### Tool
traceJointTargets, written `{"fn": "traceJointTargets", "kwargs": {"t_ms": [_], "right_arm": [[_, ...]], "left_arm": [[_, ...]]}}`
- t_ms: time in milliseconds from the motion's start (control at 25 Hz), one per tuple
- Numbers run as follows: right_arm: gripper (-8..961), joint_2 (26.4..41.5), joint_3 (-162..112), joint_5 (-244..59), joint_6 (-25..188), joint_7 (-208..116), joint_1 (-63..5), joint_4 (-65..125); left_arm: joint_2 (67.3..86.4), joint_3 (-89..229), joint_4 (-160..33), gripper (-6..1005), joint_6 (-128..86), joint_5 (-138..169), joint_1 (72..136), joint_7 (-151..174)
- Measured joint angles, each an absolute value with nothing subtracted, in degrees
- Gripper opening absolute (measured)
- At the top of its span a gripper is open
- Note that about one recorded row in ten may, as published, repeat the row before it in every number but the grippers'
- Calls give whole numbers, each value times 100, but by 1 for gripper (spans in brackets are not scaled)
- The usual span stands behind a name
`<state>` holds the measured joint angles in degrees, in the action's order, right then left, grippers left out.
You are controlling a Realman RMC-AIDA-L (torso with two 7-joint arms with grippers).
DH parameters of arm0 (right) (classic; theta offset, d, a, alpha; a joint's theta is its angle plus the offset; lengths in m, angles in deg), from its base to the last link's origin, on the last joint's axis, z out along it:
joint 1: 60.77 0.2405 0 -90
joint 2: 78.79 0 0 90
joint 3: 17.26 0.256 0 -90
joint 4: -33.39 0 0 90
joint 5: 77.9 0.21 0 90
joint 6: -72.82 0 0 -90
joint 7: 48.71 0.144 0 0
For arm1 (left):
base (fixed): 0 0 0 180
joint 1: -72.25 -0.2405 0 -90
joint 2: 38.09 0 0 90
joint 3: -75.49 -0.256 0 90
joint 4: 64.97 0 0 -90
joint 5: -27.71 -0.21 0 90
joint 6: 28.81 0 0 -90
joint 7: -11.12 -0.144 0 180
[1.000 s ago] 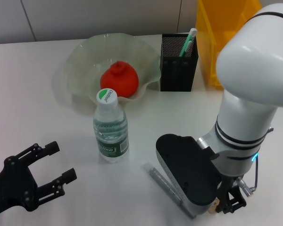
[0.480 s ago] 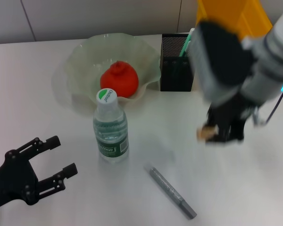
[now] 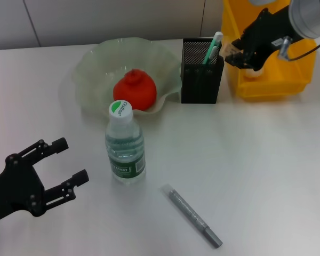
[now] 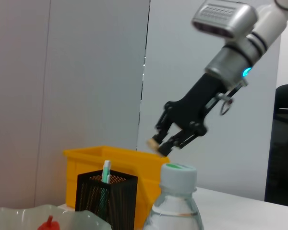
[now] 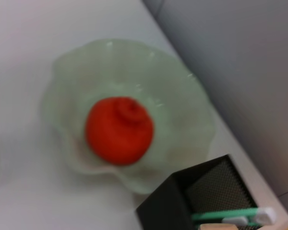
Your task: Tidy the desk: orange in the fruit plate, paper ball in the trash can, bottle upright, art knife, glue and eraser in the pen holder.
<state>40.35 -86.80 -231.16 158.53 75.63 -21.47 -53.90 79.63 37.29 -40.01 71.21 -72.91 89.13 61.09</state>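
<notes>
The eraser hangs beside the pen holder's rim (image 3: 220, 49), so for now my right gripper stays closed on the eraser. It should move about 5 cm across, over the pen holder, and about 4 cm down before it lets go.
My right gripper (image 3: 237, 55) hangs at the back right, just beside and above the black mesh pen holder (image 3: 201, 72) and in front of the yellow trash can (image 3: 269, 80). It is shut on the small tan eraser (image 4: 153, 143). A green-and-white glue stick (image 3: 213, 47) stands in the holder. The orange (image 3: 134, 90) lies in the pale-green fruit plate (image 3: 90, 69). In front of the plate the bottle (image 3: 125, 144) stands upright. The grey art knife (image 3: 194, 216) lies on the table near the front. My left gripper (image 3: 56, 170) rests open at the front left. The paper ball is in the yellow trash can.
The white table (image 3: 256, 160) runs back to a grey wall. The pen holder stands close between the fruit plate and the trash can.
My right gripper rose from the table beside the art knife with the eraser and swung to the back right, up by the pen holder. The left gripper barely shifted.
</notes>
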Motion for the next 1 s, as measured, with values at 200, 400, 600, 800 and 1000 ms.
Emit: {"fn": "traceJointTargets", "kwargs": {"t_ms": [200, 400, 600, 800, 1000], "right_arm": [[256, 4042, -8771, -23074, 14936, 7534, -2141, -4713], [256, 4054, -8894, -22908, 14162, 7338, -2194, -4337], [257, 4054, -9012, -22763, 13873, 7233, -2169, -4002], [258, 4051, -9106, -22730, 13645, 7249, -2089, -3681], [259, 4048, -9116, -22681, 13553, 7240, -2112, -3641]], "left_arm": [[7977, 3706, -4014, 799, 7145, -7314, 8951, 6115], [7985, 3719, -4023, 799, 7150, -7315, 8894, 6112], [7986, 3725, -4027, 799, 7165, -7314, 8816, 6130], [7987, 3726, -4027, 799, 7235, -7309, 8782, 6145], [7986, 3726, -4027, 799, 7259, -7307, 8754, 6147]]}}
